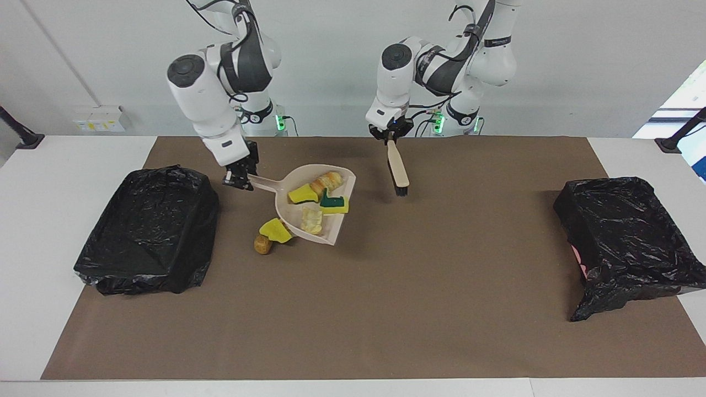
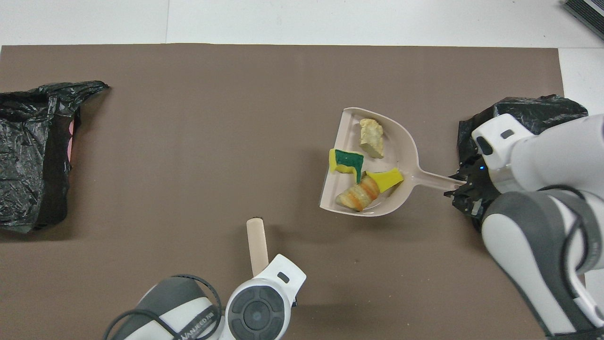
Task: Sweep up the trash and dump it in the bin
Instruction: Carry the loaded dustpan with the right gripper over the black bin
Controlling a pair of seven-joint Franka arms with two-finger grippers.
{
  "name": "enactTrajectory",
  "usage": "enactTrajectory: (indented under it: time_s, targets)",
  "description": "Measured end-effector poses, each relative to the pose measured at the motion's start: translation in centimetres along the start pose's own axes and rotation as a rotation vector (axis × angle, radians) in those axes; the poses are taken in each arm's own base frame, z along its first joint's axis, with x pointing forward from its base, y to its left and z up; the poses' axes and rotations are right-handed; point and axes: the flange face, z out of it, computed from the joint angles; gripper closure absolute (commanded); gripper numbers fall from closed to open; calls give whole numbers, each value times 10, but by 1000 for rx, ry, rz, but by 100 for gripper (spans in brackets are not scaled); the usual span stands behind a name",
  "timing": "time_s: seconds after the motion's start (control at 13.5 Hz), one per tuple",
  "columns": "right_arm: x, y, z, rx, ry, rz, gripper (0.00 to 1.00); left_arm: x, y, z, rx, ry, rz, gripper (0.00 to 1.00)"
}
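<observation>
The brush hangs tilted above the brown mat in the overhead view, so the robot's left gripper should keep holding it for now. It needs to lower the brush about 5 cm first, then let go.
My right gripper is shut on the handle of the beige dustpan and holds it raised over the mat; both also show in the overhead view, the gripper and the pan. Trash lies in the pan: a yellow sponge piece, a bread-like lump, a green-backed sponge and a pale chunk. A yellow sponge and a brown lump lie on the mat at the pan's edge, hidden in the overhead view. My left gripper is shut on the brush, which hangs bristles down.
A black-bag-lined bin stands toward the right arm's end of the table, close beside the pan. A second lined bin stands toward the left arm's end. A brown mat covers the table's middle.
</observation>
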Motion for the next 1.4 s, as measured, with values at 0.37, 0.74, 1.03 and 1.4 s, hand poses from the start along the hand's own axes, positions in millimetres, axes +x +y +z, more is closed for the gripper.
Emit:
enactTrajectory:
  time_s: [0.37,0.74,1.03,1.4]
  targets:
    - [-114,38,-36,2,9,172,100,-58,29,34,-16,23,40,100]
    - [-240,99,-53,22,-53,178,100,-78,29,59,-27,3,53,100]
    - [-300,127,-62,19,-151,76,100,-77,28,62,-33,-18,34,94]
    - [-335,147,-74,-44,-275,-97,100,-76,29,62,-44,-29,29,31]
